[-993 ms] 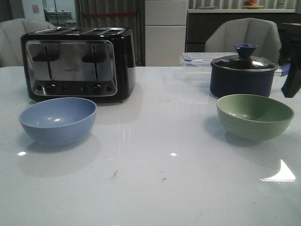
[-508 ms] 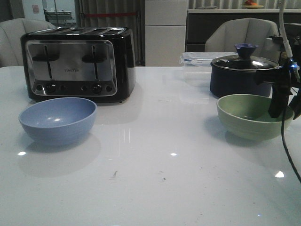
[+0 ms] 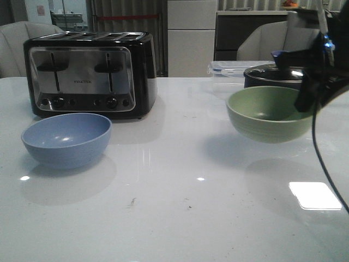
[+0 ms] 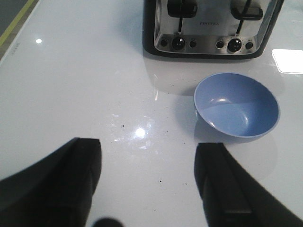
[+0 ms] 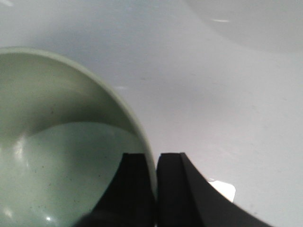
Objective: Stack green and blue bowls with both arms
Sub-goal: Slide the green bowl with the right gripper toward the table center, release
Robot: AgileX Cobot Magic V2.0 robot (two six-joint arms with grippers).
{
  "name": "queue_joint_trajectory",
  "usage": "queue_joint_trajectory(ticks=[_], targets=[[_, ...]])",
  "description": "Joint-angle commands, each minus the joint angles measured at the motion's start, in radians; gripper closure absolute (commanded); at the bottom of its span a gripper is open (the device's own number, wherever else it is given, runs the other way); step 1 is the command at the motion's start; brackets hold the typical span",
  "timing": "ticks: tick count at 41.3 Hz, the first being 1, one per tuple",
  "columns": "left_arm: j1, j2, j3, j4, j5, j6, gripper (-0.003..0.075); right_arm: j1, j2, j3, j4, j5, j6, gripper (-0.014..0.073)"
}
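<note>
The base of the pale green bowl still hangs above the table, so it's too early to let go of the bowl. I should first move my right gripper about 16 cm toward the table center and lower it about 5 cm, then release the bowl.
The pale green bowl hangs above the table at the right, held by its right rim. My right gripper is shut on that rim; in the right wrist view one finger is inside the green bowl and one outside, and the gripper pinches the wall. The light blue bowl rests on the table at the front left, before the toaster. It also shows in the left wrist view. My left gripper is open and empty above bare table, short of the blue bowl. The left arm is out of the front view.
A black and silver toaster stands at the back left, just behind the blue bowl. A dark navy pot with glass lid and a clear plastic box stand behind the green bowl. A thin black cable hangs from the right arm.
My right gripper came in from the right, closed on the green bowl's rim and lifted it off the table, carrying it a little leftward. The blue bowl has not moved.
</note>
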State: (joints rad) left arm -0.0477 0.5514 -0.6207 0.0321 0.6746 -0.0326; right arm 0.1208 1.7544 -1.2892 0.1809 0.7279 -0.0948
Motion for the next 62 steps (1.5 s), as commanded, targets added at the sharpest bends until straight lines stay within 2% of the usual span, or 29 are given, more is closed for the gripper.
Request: queue_joint_trajectory(ticks=[1, 11, 20, 22, 25, 27, 30, 33, 45, 52, 62], targets=[[0.002, 0.008, -0.027, -0.007, -0.078, -0.004, 0.0232, 0.091, -0.068, -0.033, 0.011, -0.020, -0.019, 0.0538], [0.002, 0.008, -0.027, -0.007, -0.078, -0.004, 0.0232, 0.301, 0.007, -0.030, 0.011, -0.048, -0.019, 0.0538], [0.002, 0.008, -0.027, -0.007, -0.078, -0.004, 0.0232, 0.370, 0.086, -0.030, 0.021, -0.122, -0.019, 0.0528], [0.002, 0.008, -0.027, -0.007, -0.078, -0.004, 0.0232, 0.371, 0.094, -0.030, 0.021, -0.126, -0.019, 0.0490], [0.002, 0.008, -0.027, -0.007, -0.078, -0.004, 0.0232, 0.371, 0.095, -0.030, 0.021, -0.126, -0.019, 0.0379], [0.002, 0.008, -0.027, -0.007, -0.078, -0.004, 0.0232, 0.371, 0.094, -0.031, 0.021, -0.130, -0.019, 0.0259], [0.002, 0.008, -0.027, -0.007, -0.078, -0.004, 0.0232, 0.371, 0.078, -0.032, 0.020, -0.135, -0.019, 0.0127], [0.002, 0.008, -0.027, -0.007, -0.078, -0.004, 0.0232, 0.372, 0.035, -0.027, 0.020, -0.146, -0.031, 0.0069], [-0.040, 0.122, -0.051, -0.023, -0.082, 0.044, 0.0232, 0.396, -0.320, 0.175, 0.019, -0.201, -0.110, 0.0097], [-0.094, 0.284, -0.095, -0.023, -0.106, 0.047, 0.0232, 0.419, -0.565, 0.347, 0.019, -0.210, -0.110, 0.0097], [-0.101, 0.575, -0.203, -0.053, -0.115, 0.047, 0.0232, 0.422, -0.814, 0.508, 0.020, -0.179, -0.110, 0.0097]])
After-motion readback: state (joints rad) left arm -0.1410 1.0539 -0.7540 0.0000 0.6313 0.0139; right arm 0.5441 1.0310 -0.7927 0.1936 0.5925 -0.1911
